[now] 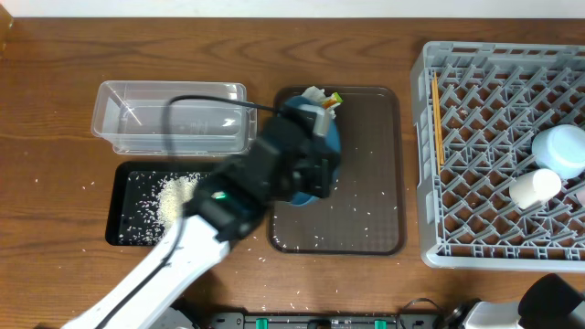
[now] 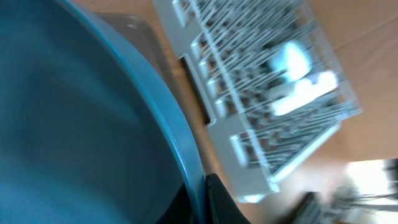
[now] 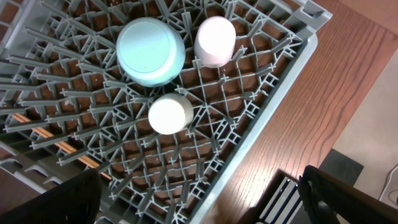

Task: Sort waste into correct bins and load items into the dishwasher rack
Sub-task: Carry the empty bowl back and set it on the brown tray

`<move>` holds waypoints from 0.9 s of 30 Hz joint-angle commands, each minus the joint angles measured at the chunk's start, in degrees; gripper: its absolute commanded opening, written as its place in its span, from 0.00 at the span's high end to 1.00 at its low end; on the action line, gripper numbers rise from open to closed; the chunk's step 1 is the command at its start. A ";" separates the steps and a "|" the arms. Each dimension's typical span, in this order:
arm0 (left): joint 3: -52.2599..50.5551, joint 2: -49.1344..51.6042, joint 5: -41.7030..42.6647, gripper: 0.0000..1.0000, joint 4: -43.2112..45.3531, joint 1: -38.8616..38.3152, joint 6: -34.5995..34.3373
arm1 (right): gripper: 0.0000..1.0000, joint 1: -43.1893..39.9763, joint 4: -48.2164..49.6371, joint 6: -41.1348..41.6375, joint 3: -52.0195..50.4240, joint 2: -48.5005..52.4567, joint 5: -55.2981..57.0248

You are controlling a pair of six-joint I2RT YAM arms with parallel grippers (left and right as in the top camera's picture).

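Note:
I need to lower and level the bowl before I open my left gripper, because the dark-blue bowl's rim (image 1: 335,137) is tilted above the brown tray (image 1: 366,201).
My left gripper (image 1: 313,169) is shut on the rim of the large dark-blue bowl (image 1: 322,146), which is over the brown serving tray (image 1: 366,201). In the left wrist view the bowl (image 2: 87,124) fills the left side, with the gripper (image 2: 202,190) pinching its rim. A crumpled white tissue (image 1: 313,95) and a yellow-green wrapper (image 1: 335,99) show just behind the bowl. The grey dishwasher rack (image 1: 475,247) holds an upturned light-blue bowl (image 3: 150,50), two small cups (image 3: 170,114) (image 3: 215,40) and chopsticks (image 1: 436,119). My right gripper (image 3: 202,205) hangs open above the rack's corner.
A clear tub (image 1: 174,117) stands at the back left. In front of it, a black tray (image 1: 123,219) holds a pile of rice (image 1: 174,196). Loose grains lie scattered on the brown tray and the wooden table (image 1: 55,183).

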 commanded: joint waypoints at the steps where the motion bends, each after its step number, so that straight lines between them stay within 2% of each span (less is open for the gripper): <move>1: 1.33 4.57 -9.86 0.93 2.58 -3.69 3.61 | 0.01 -0.48 -0.04 0.76 -0.04 0.04 -0.02; 12: 1.33 19.21 -9.86 0.93 6.93 -6.32 8.46 | 0.01 -0.48 -0.04 0.76 -0.04 0.04 -0.02; 19: 1.33 21.05 -10.25 0.92 6.67 -7.41 9.57 | 0.01 -0.48 -0.04 0.76 -0.04 0.04 -0.02; 27: 1.33 21.03 -10.25 0.92 6.12 -12.66 9.53 | 0.01 -0.48 -0.04 0.79 -0.04 0.04 -0.02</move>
